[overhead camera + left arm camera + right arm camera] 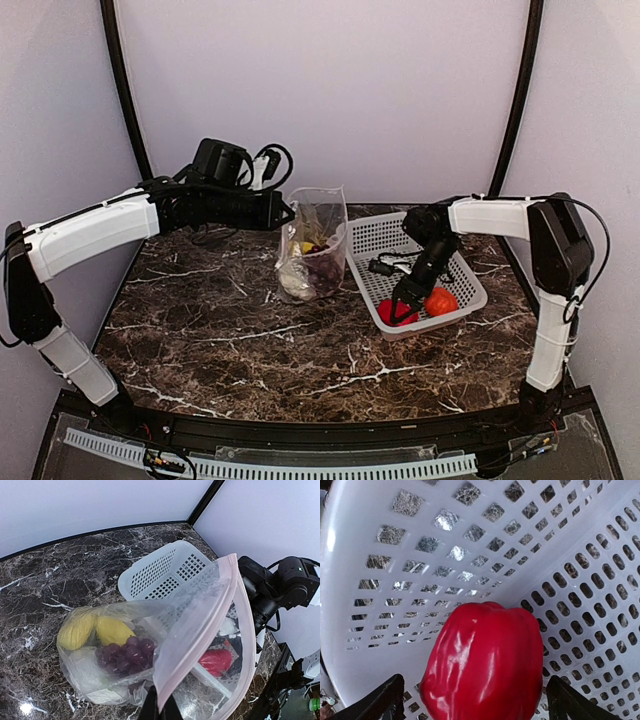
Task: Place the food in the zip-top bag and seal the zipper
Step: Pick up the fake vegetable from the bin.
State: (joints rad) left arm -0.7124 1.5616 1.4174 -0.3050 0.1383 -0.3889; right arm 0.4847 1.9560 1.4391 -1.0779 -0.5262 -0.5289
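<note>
My right gripper will grab the red pepper (394, 313) by opposite sides, so its end can enter the open zip-top bag.
The zip-top bag (318, 240) stands open on the table left of the basket. My left gripper (284, 214) is shut on its upper rim; in the left wrist view its fingertips (160, 711) pinch the pinkish zipper (236, 605) edge. Inside lie two yellow pieces (95, 629), the purple grapes (126, 652) and a whitish cauliflower (95, 677). The red pepper (394, 313) and tomato (441, 300) lie in the basket's near end. My right gripper (406, 300) is open, low over the pepper (485, 660), one finger (385, 700) on each side.
The white perforated basket (385, 235) sits right of the bag, right of the table's centre. Its walls (445, 545) close round the right gripper. A black camera and cables are mounted on the left arm. Dark marble table (250, 340).
</note>
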